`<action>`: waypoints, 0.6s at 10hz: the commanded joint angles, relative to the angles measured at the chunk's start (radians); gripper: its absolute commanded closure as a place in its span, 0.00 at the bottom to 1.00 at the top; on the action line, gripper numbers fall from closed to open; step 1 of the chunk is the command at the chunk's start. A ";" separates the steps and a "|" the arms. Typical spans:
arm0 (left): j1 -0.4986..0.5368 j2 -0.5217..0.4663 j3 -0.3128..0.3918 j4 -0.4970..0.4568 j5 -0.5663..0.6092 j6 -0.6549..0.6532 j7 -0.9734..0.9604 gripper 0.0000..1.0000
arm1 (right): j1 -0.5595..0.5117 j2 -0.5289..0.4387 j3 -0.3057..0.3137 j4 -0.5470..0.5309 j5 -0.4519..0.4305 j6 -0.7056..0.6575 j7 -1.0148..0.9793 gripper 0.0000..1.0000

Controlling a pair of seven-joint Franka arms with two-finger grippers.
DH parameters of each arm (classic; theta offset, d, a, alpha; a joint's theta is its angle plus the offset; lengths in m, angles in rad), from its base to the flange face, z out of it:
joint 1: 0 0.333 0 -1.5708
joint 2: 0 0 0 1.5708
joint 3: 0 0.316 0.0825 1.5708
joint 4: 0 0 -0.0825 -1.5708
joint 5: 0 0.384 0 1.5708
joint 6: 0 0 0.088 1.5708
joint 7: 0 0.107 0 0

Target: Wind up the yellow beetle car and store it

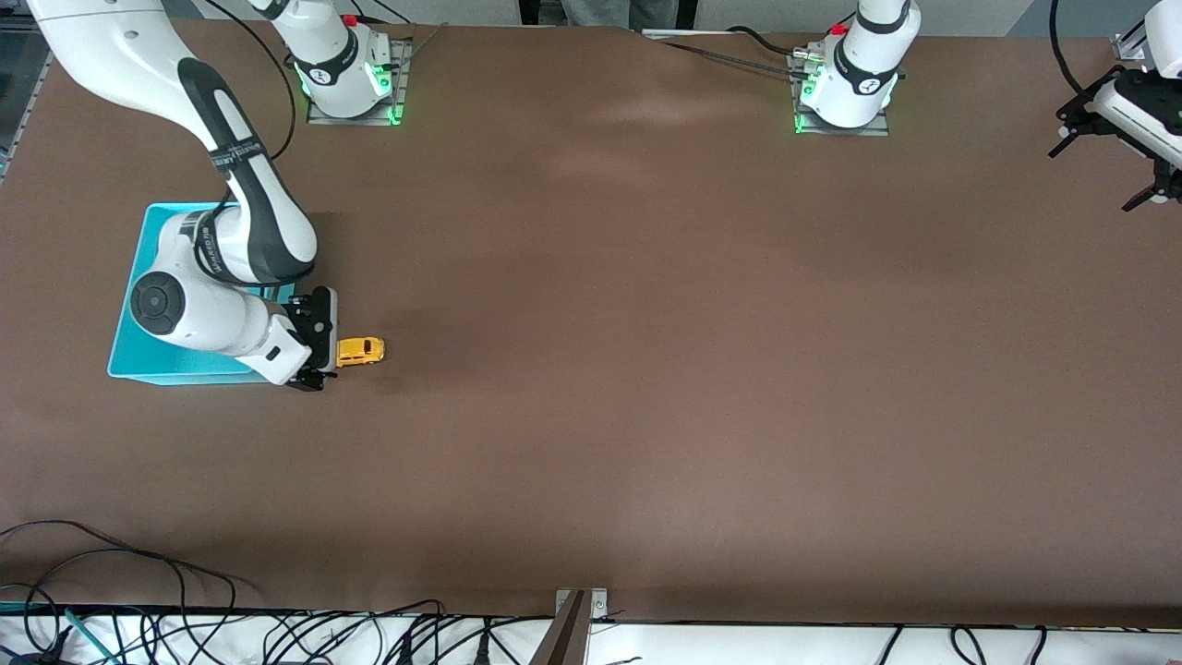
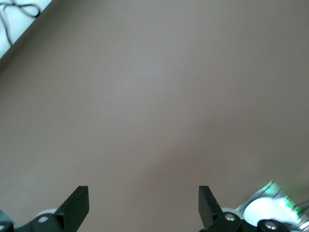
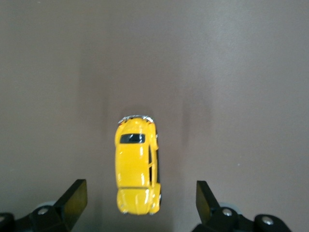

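Note:
My right gripper grabs the yellow beetle car by the sides of its body point(image 1: 360, 350) next, to store it in the turquoise bin point(image 1: 138, 305).
The yellow beetle car point(image 1: 360, 351) stands on the brown table beside the turquoise bin point(image 1: 138, 305), toward the right arm's end. In the right wrist view the car point(image 3: 137, 164) lies on its wheels, one end reaching in between the two fingers without touching them. My right gripper point(image 1: 319, 349) is low over the table next to the car and open point(image 3: 140, 200). My left gripper point(image 1: 1140, 175) waits up at the left arm's end of the table, open and empty point(image 2: 143, 205), with bare table under it.
The right arm's forearm and wrist cover most of the turquoise bin. The arm bases point(image 1: 351, 78) point(image 1: 845, 88) stand along the table's edge farthest from the front camera. Cables point(image 1: 185, 628) lie along the nearest edge.

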State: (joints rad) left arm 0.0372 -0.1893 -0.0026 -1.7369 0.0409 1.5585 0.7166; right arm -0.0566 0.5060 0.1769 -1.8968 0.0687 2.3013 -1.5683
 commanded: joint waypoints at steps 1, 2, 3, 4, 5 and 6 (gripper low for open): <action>-0.019 0.013 -0.020 0.031 -0.003 -0.035 -0.207 0.00 | -0.003 0.025 0.004 0.008 0.025 0.021 0.016 0.00; -0.028 0.019 -0.022 0.051 -0.003 -0.043 -0.294 0.00 | -0.003 0.026 0.004 0.001 0.025 0.020 0.013 0.00; -0.036 0.027 -0.026 0.074 -0.003 -0.057 -0.398 0.00 | -0.003 0.032 0.004 -0.001 0.025 0.021 0.008 0.00; -0.037 0.039 -0.039 0.092 -0.003 -0.064 -0.467 0.00 | -0.003 0.045 0.006 -0.001 0.025 0.026 0.007 0.00; -0.037 0.056 -0.037 0.118 -0.012 -0.083 -0.482 0.00 | -0.003 0.048 0.004 -0.001 0.025 0.030 0.005 0.00; -0.036 0.076 -0.036 0.147 -0.018 -0.106 -0.482 0.00 | -0.003 0.048 0.006 -0.013 0.025 0.035 0.005 0.00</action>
State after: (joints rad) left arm 0.0058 -0.1676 -0.0434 -1.6711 0.0409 1.5036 0.2632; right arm -0.0575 0.5494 0.1768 -1.8972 0.0755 2.3141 -1.5626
